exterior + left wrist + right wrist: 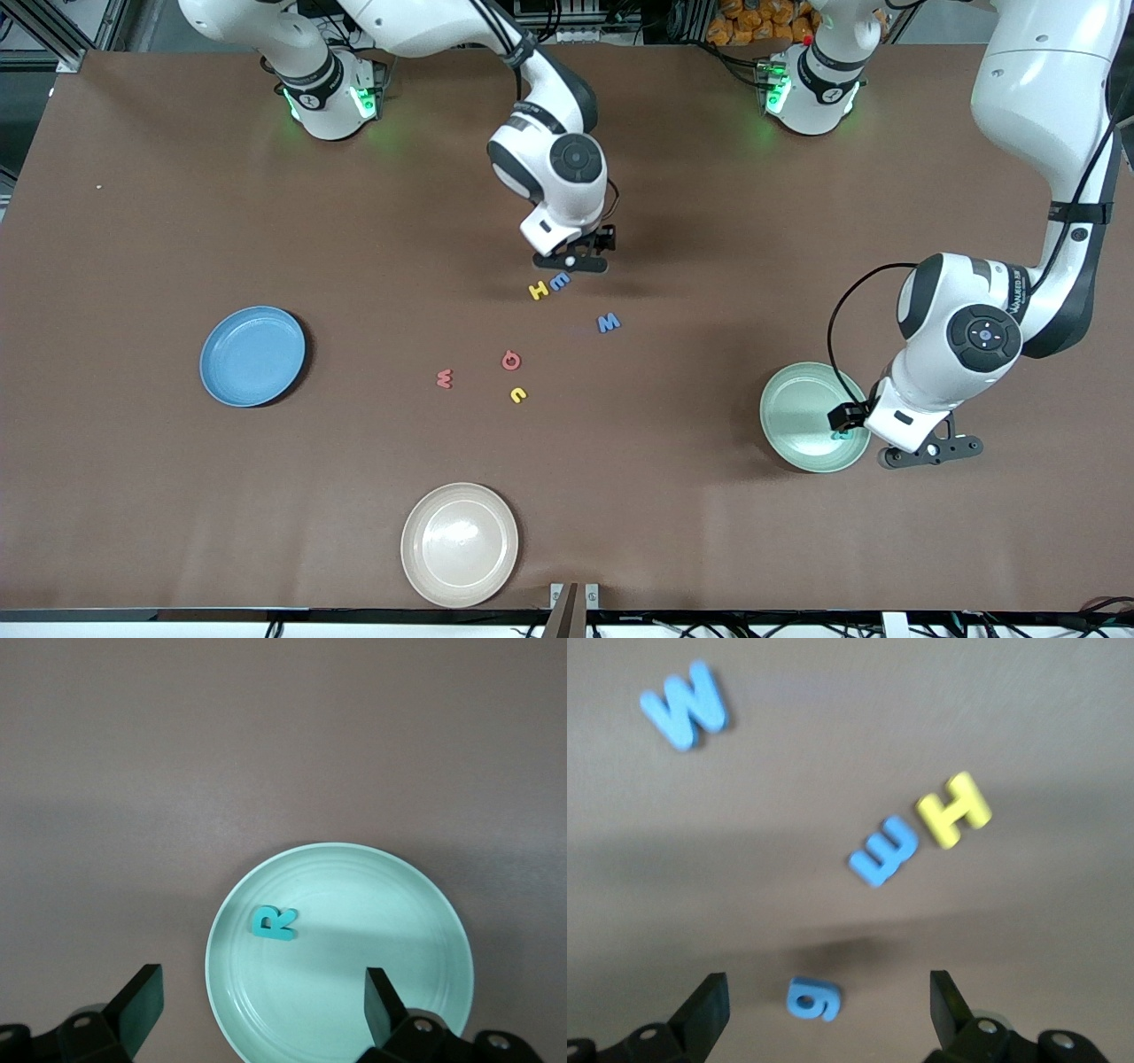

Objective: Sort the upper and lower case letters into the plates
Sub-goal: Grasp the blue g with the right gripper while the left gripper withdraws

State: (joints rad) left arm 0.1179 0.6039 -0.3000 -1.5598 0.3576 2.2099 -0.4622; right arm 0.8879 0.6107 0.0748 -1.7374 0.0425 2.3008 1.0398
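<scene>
The right gripper grabs the blue g by its looped body [808,997] next, to sort the lowercase letter into a plate.
In the pale mint green plate [802,416] [390,930] lies a teal R [274,923], and my left gripper [846,424] [262,979] hangs open just above it, holding nothing. My right gripper [595,248] [826,983] is open over a small blue g-shaped letter [813,999], which sits between its fingers untouched. Close by lie a blue E [560,282] [884,850], a yellow H [538,290] [954,809] and a blue W [609,322] [685,706]. Nearer the front camera are a red Q [511,360], a red w [445,378] and a yellow c [518,395]. The bright blue plate [252,355] holds no letter.
A beige-cream round plate [459,543] sits near the table's front edge, nearer the camera than the letters. The brown table [177,221] carries the two arm bases along its back edge.
</scene>
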